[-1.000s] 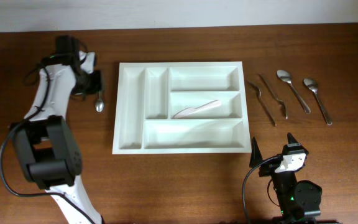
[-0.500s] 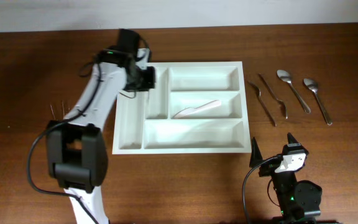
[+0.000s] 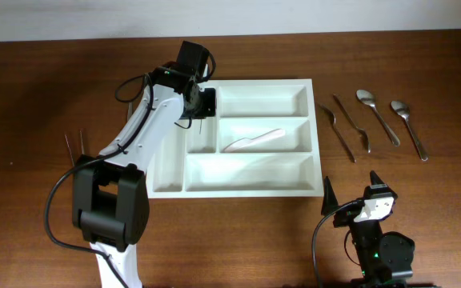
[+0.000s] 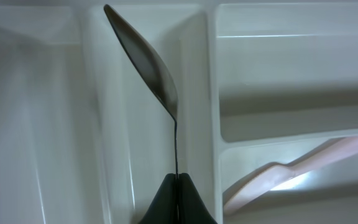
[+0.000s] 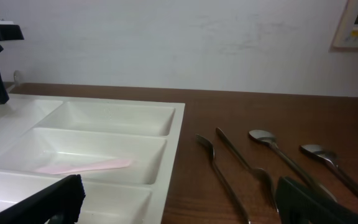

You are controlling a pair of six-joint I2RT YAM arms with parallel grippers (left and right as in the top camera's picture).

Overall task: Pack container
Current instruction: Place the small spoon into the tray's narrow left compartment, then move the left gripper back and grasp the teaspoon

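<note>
My left gripper is ready to open and needs to do so: the spoon's handle is between the sides of the container's narrow section, so the metal spoon (image 4: 151, 62) would end up in that narrow section.
The white container (image 3: 315, 136) lies mid-table, with a pale pink plastic knife (image 3: 253, 141) in its middle wide compartment. My left gripper (image 3: 202, 102) is over the back end of the narrow compartment next to the wide ones. In the left wrist view it (image 4: 178, 180) is shut on the thin handle of a metal spoon (image 4: 151, 62), whose bowl points ahead over that narrow compartment. The pink knife (image 4: 291, 177) shows to the right. My right gripper (image 3: 358, 202) rests open and empty near the front edge, right of the container (image 5: 176, 134).
Two forks (image 3: 341, 130) and two spoons (image 3: 378, 116) lie in a row on the wood right of the tray, and also show in the right wrist view (image 5: 229, 177). Something thin (image 3: 74, 144) lies on the wood far left of the tray.
My left gripper has carried the spoon from the table left of the tray rightward to over the narrow compartments. The right arm has not moved.
</note>
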